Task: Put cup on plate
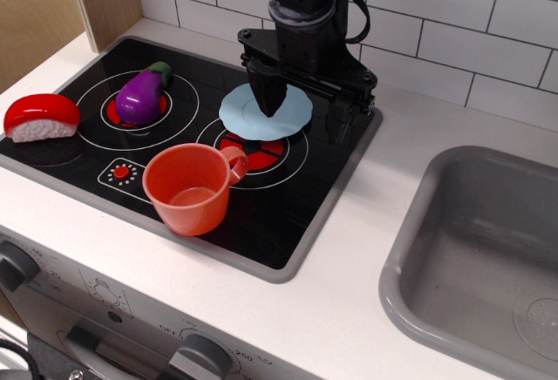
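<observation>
The cup (190, 190) can go on the light blue plate once the robot's gripper takes it by its small handle (237, 164), which is the next step.
The orange-red translucent cup (190, 190) stands upright near the front edge of the black toy stovetop (305, 197), its small handle pointing right and back. The light blue plate (292, 114) lies flat on the stovetop behind the cup, at the back edge of the right burner. My black gripper (307, 105) hangs over the plate with its jaws spread wide. One finger (266, 92) points down over the plate's middle and the other (349, 114) is past its right edge. The gripper holds nothing and is well behind the cup.
A purple eggplant (144, 94) lies on the left burner. A red-and-white sushi toy (39, 118) sits at the stovetop's left edge. A grey sink (488, 258) is set in the counter on the right. A tiled wall runs along the back.
</observation>
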Robot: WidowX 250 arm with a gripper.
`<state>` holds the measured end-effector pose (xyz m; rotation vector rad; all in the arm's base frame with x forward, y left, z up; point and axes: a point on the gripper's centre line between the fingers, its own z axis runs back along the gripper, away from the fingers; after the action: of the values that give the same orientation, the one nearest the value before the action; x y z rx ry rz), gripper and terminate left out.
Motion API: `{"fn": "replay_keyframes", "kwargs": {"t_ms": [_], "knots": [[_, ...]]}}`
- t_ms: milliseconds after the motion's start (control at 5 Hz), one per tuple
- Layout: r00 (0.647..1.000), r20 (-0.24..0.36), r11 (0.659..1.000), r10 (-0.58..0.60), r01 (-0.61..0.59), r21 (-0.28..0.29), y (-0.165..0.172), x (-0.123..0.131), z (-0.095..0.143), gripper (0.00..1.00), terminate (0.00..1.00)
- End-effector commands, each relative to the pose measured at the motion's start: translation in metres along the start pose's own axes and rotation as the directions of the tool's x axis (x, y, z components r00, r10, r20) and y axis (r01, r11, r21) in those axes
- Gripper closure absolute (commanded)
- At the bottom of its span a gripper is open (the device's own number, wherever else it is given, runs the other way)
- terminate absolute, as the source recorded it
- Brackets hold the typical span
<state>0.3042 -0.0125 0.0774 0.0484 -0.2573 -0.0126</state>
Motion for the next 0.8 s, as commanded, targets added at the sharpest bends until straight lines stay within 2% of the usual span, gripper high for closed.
{"fn": "replay_keyframes", "kwargs": {"t_ms": [0, 400, 600], "knots": [[1.000, 0.000, 1.000, 0.000, 0.000, 0.000, 0.000, 0.000, 0.000, 0.00, 0.00], [0.985, -0.157, 0.997, -0.071, 0.066, -0.036, 0.018, -0.005, 0.018, 0.00, 0.00], [0.979, -0.170, 0.993, -0.116, 0.109, -0.047, 0.024, -0.008, 0.018, 0.00, 0.00]]}}
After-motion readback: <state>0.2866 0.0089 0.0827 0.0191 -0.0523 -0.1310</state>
